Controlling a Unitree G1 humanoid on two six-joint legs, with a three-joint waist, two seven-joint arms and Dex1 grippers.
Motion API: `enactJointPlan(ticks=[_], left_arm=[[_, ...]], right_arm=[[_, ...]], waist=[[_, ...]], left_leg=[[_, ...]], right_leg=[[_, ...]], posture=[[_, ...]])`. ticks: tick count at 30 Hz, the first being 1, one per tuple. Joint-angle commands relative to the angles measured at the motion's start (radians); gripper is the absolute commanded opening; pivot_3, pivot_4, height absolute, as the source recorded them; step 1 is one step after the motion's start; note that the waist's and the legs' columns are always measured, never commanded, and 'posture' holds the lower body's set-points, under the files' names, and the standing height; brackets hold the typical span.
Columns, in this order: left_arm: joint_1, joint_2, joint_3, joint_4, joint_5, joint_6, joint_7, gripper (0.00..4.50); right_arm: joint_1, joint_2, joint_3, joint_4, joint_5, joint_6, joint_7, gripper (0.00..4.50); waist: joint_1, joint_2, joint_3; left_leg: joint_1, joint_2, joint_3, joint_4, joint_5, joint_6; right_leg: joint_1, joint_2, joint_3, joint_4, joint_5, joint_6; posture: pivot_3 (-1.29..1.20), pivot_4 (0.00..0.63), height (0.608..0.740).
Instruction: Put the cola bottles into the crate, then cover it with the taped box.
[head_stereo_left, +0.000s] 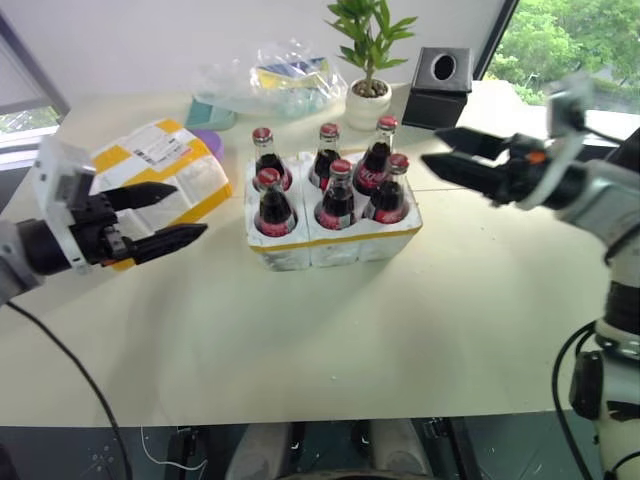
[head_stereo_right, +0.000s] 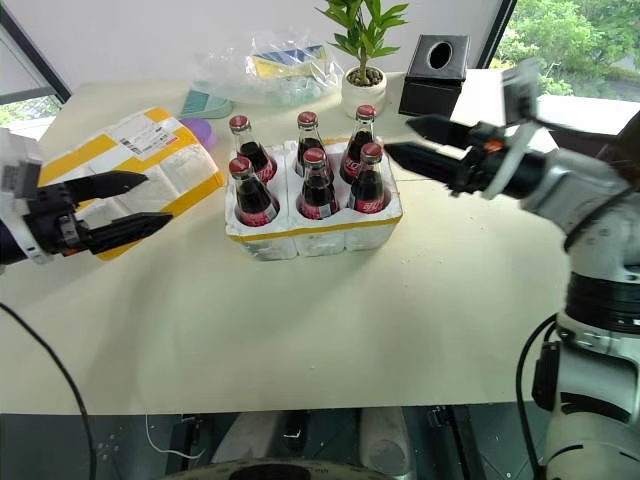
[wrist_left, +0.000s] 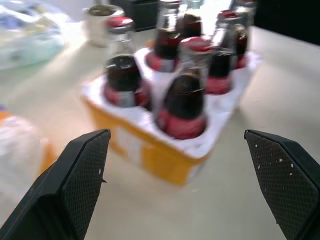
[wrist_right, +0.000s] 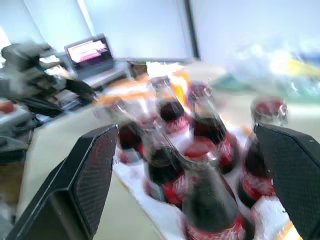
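My left gripper grabs the taped box by its narrow purple handle next, since the box spreads wider than my open fingers.
Several cola bottles (head_stereo_left: 338, 195) with red caps and labels stand upright in the wells of the crate (head_stereo_left: 300, 250), a white foam tray with a yellow tape band, at the table's middle. The taped box (head_stereo_left: 165, 170), white foam with yellow stripes and a shipping label, lies left of the crate. My left gripper (head_stereo_left: 190, 211) hovers open over the box's near edge, pointing toward the crate. To the right of the crate my right gripper (head_stereo_left: 430, 147) is open and empty, level with the bottle caps. In the wrist views the bottles (wrist_left: 185, 100) stand beyond the left fingers, and close before the right gripper (wrist_right: 186, 127).
Behind the crate stand a potted plant (head_stereo_left: 368, 60) in a white pot and a black tissue box (head_stereo_left: 440, 85). A clear plastic bag (head_stereo_left: 270, 80) of items and a teal object (head_stereo_left: 210, 112) lie at the back left. The cream table (head_stereo_left: 330, 340) stretches toward me.
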Motion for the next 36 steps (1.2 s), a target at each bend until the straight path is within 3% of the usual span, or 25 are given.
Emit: enactJointPlan(ticks=[1, 4, 8, 17, 26, 29, 34, 35, 36], left_arm=[[0.138, 0.041, 0.084, 0.055, 0.302, -0.153, 0.088, 4.5], [0.221, 0.05, 0.047, 0.133, 0.461, -0.256, 0.143, 4.5], [0.264, 0.066, -0.09, 0.257, 0.675, -0.414, 0.24, 4.5], [-0.039, 0.022, -0.434, 0.644, 0.932, -0.686, 0.453, 4.5], [-0.216, -0.023, -0.564, 0.931, 1.003, -0.877, 0.53, 4.5], [-0.232, -0.031, -0.565, 0.965, 0.991, -0.905, 0.527, 3.63], [-0.277, -0.029, -0.563, 0.984, 0.988, -0.9, 0.527, 1.18], [-0.294, -0.024, -0.562, 0.987, 0.991, -0.899, 0.531, 0.87], [-0.306, -0.021, -0.562, 0.989, 0.993, -0.899, 0.533, 0.87]], right_arm=[[-0.007, -0.043, -0.004, 0.019, -0.01, -0.021, 0.032, 4.44], [-0.008, -0.032, 0.017, 0.026, -0.023, -0.043, 0.034, 4.44], [-0.006, -0.011, 0.043, 0.031, -0.048, -0.081, 0.029, 4.44], [-0.004, -0.016, 0.038, -0.005, -0.025, -0.073, 0.029, 4.44], [0.023, -0.053, -0.014, -0.064, 0.038, -0.027, 0.014, 4.44], [0.037, -0.062, -0.033, -0.068, 0.04, -0.03, -0.003, 4.5], [0.057, -0.075, -0.045, -0.05, 0.026, -0.037, -0.029, 4.5], [0.061, -0.081, -0.046, -0.045, 0.03, -0.025, -0.032, 4.5], [0.063, -0.086, -0.046, -0.041, 0.033, -0.017, -0.034, 4.5]], waist=[[0.002, -0.001, -0.001], [0.005, 0.0, -0.001], [0.013, 0.0, -0.001], [0.029, -0.002, -0.001], [0.025, -0.002, -0.001], [0.027, -0.002, -0.001], [0.03, -0.002, -0.002], [0.031, -0.002, -0.002], [0.031, -0.002, -0.002]], left_leg=[[0.001, 0.0, 0.0, -0.001, 0.0, 0.0], [0.001, 0.001, 0.001, -0.002, 0.0, 0.0], [0.0, 0.0, 0.0, -0.002, 0.0, -0.001], [-0.002, -0.001, 0.001, -0.003, 0.0, -0.001], [-0.002, -0.001, 0.002, -0.004, 0.0, -0.001], [-0.002, -0.001, 0.002, -0.003, 0.0, -0.001], [-0.002, -0.001, 0.002, -0.002, 0.0, -0.001], [-0.002, -0.001, 0.002, -0.001, 0.001, -0.001], [-0.001, -0.001, 0.002, -0.001, 0.001, -0.001]], right_leg=[[0.0, 0.0, 0.0, 0.0, 0.0, 0.0], [0.0, 0.0, 0.0, 0.0, -0.002, -0.004], [0.0, -0.001, 0.0, -0.001, -0.002, -0.003], [-0.003, -0.002, 0.0, 0.0, 0.0, 0.0], [-0.005, -0.002, -0.001, 0.001, 0.0, 0.0], [-0.005, -0.002, -0.001, 0.002, 0.0, 0.0], [-0.004, -0.003, -0.001, 0.002, 0.0, 0.0], [-0.004, -0.003, -0.001, 0.002, 0.0, 0.0], [-0.003, -0.003, -0.001, 0.003, 0.0, 0.0]], posture=[[0.0, 0.15, 0.74], [0.0, 0.15, 0.74], [0.0, 0.15, 0.74], [0.0, 0.15, 0.74], [0.0, 0.15, 0.74], [0.0, 0.15, 0.74], [0.0, 0.15, 0.74], [0.0, 0.15, 0.74], [0.0, 0.15, 0.74]])
